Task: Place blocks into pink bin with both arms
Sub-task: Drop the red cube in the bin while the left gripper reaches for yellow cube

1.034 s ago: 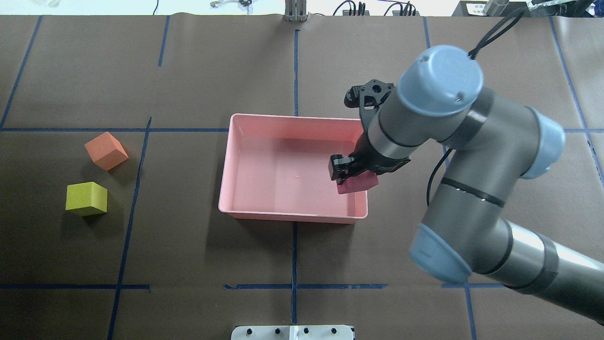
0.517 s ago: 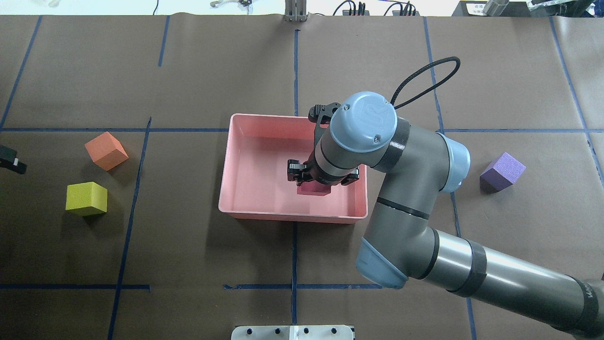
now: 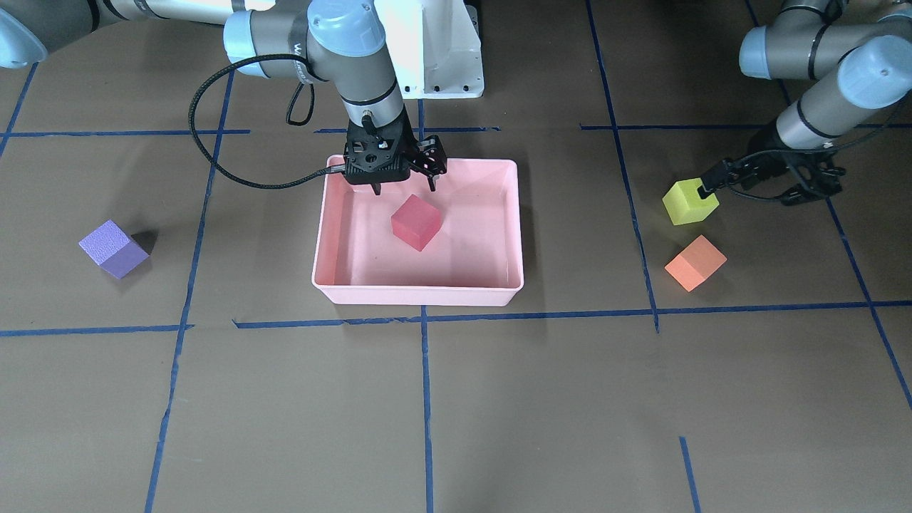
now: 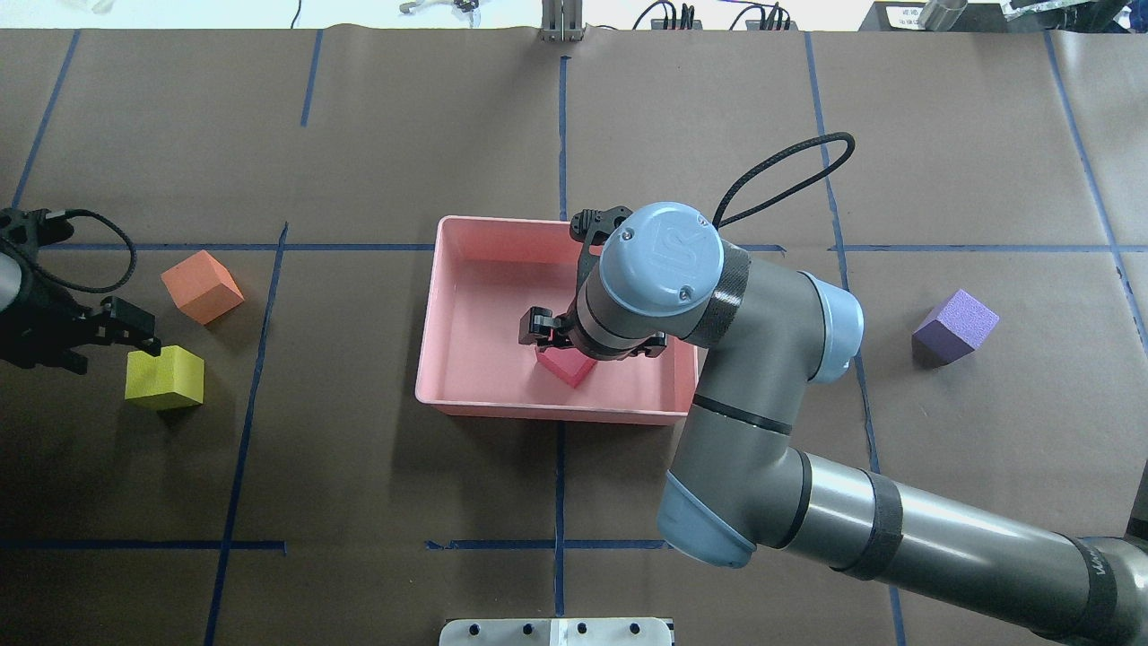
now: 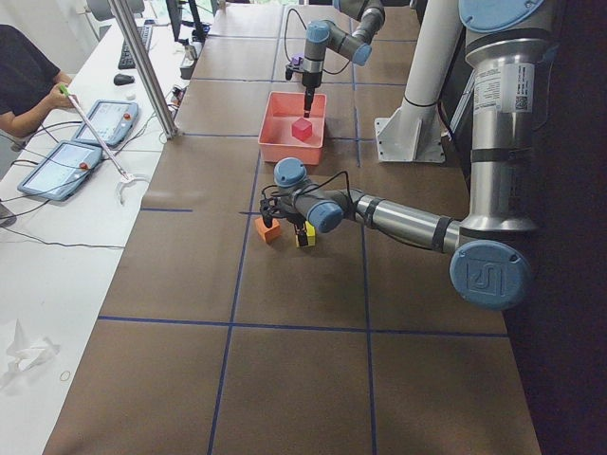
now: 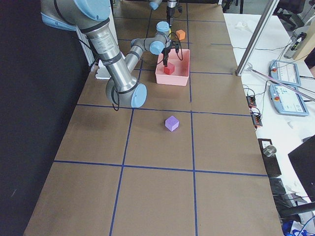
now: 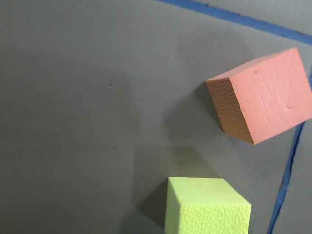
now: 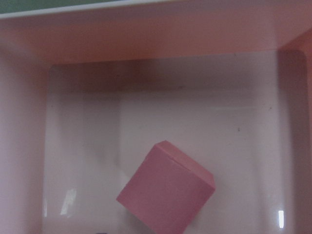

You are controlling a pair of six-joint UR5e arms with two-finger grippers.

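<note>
My left gripper is to grab the yellow-green block (image 4: 166, 377) by its opposite sides next, to place it into the pink bin.
The red-pink block (image 3: 417, 221) lies loose and tilted on the floor of the pink bin (image 3: 417, 296), also in the right wrist view (image 8: 165, 197). My right gripper (image 3: 403, 189) hangs open just above it, at the bin's robot-side wall. In the overhead view the right wrist covers most of the block (image 4: 565, 366). My left gripper (image 4: 108, 350) is open, low beside the yellow-green block (image 4: 166, 377), one finger at its top edge. The orange block (image 4: 202, 285) sits just beyond. The left wrist view shows the yellow-green (image 7: 207, 207) and orange (image 7: 268, 95) blocks. The purple block (image 4: 955, 325) sits alone on the right.
Brown paper with blue tape lines covers the table. The white pedestal base (image 3: 434, 50) stands behind the bin. The right arm's black cable (image 4: 780, 175) loops out beside the bin, over the table. Operators' tablets (image 5: 71, 152) lie on a side table.
My right gripper moved left over the bin and let go of the red-pink block, which now rests on the bin floor. My left arm came in from the left to the yellow-green block.
</note>
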